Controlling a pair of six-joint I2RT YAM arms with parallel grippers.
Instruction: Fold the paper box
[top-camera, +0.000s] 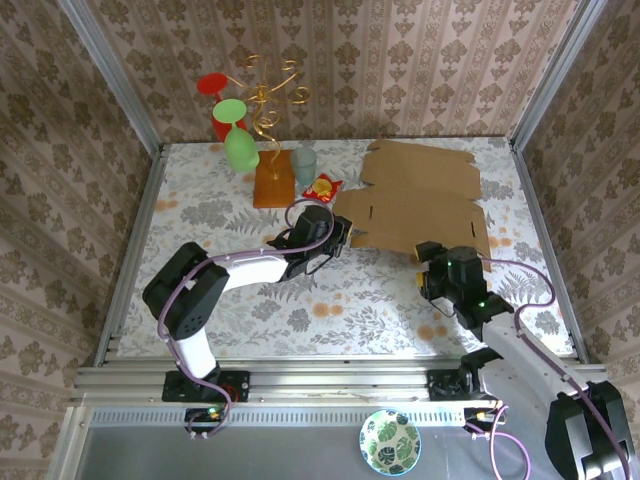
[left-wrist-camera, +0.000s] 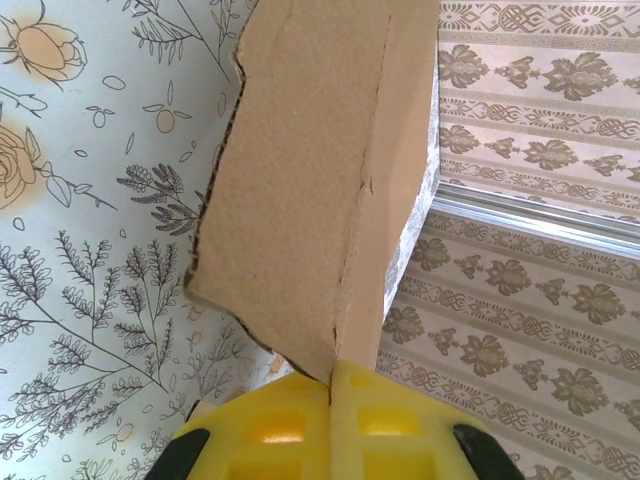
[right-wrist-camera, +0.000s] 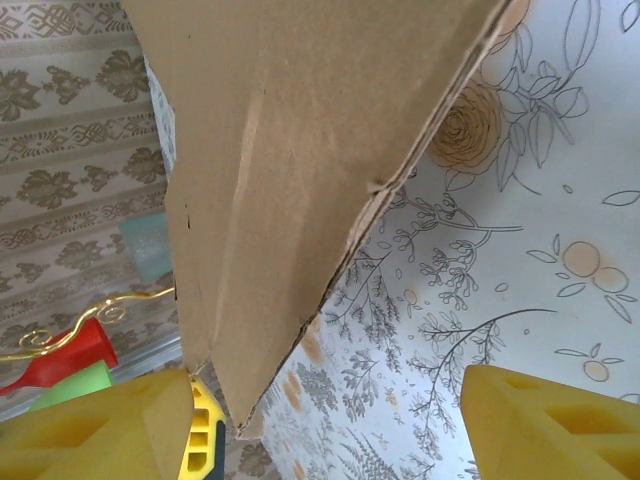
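Observation:
My right gripper grabs the paper box (top-camera: 420, 195) by its lifted front-edge flap (top-camera: 412, 249) next, away from the box's corners, so it can raise the flattened box high above the table.
The paper box (top-camera: 420, 195) is a flat brown cardboard sheet with flaps, lying at the back right of the table. My left gripper (top-camera: 337, 234) is at its near left corner. In the left wrist view the yellow fingers (left-wrist-camera: 290, 420) are shut together on the edge of a cardboard flap (left-wrist-camera: 310, 180), which stands up from the tabletop. My right gripper (top-camera: 434, 260) is at the box's front edge, right of centre. Its yellow fingers (right-wrist-camera: 545, 420) stand wide open, and a lifted cardboard flap (right-wrist-camera: 290, 150) hangs between them, close against the left finger.
A gold wire stand on a wooden block (top-camera: 274, 185) carries a green cup (top-camera: 240, 148) and a red cup (top-camera: 222, 110) at the back left. A pale teal glass (top-camera: 304, 165) and a red snack packet (top-camera: 322, 186) lie next to the box. Patterned walls enclose the table.

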